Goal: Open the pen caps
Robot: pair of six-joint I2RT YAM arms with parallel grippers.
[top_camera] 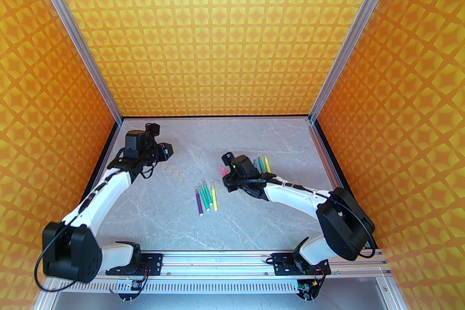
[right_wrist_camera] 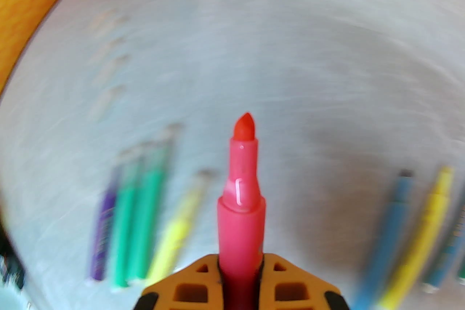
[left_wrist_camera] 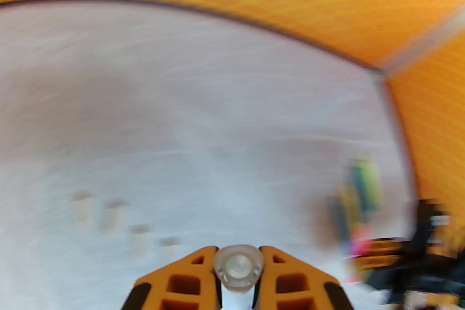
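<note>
The pink marker [top_camera: 222,170] hangs above empty table and would fall short of the uncapped markers if I opened now. I should lower my right gripper about 6 cm and move it about 3 cm outward first, then let go of the marker.
My left gripper [left_wrist_camera: 238,259] is shut on one clear pen cap [left_wrist_camera: 238,268], seen end-on between the orange fingers; from above it [top_camera: 170,149] hovers at the table's far left. Several loose pen caps [top_camera: 177,174] lie in a diagonal row just right of it, blurred in the left wrist view [left_wrist_camera: 113,214]. My right gripper [right_wrist_camera: 241,261] is shut on a pink marker [right_wrist_camera: 241,192] whose orange-red tip is bare. From above that gripper [top_camera: 224,174] is near the table's middle, with the pink marker [top_camera: 222,170] sticking out toward the back left.
Purple, green and yellow pens [top_camera: 206,196] with clear caps on lie side by side at mid-table. Uncapped blue, green and yellow markers [top_camera: 264,165] lie behind the right wrist. Orange patterned walls enclose the marble table [top_camera: 254,221] on three sides.
</note>
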